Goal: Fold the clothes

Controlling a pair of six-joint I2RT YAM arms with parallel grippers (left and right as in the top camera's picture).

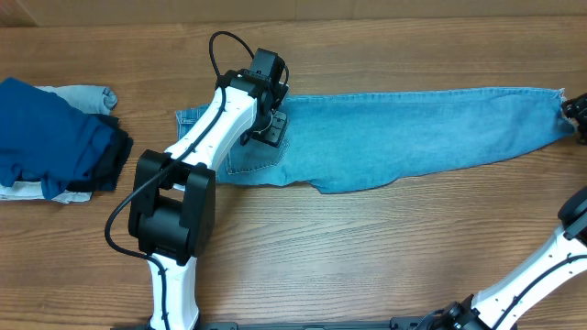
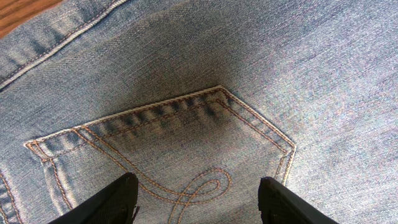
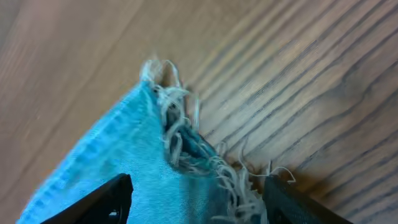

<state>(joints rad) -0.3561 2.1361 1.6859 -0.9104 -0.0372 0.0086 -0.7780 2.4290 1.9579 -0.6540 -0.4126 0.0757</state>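
Observation:
I should next grab the frayed leg hem [image 3: 186,149] with my right gripper, then bring the legs over toward the jeans' waist to fold the light-blue jeans.
The light-blue jeans [image 1: 404,133] lie flat across the table, waist at the left, legs laid together toward the right. My left gripper [image 1: 267,128] is open over the back pocket [image 2: 186,155], its fingers either side of the looped stitching. My right gripper [image 1: 573,115] is at the far right edge, open over the frayed leg hem [image 3: 186,149], fingers straddling the denim corner. Whether the fingers touch the cloth I cannot tell.
A pile of folded clothes [image 1: 55,137], dark navy over pale grey-white, sits at the left edge of the wooden table [image 1: 367,247]. The left arm's base stands at the front left, the right arm's at the front right.

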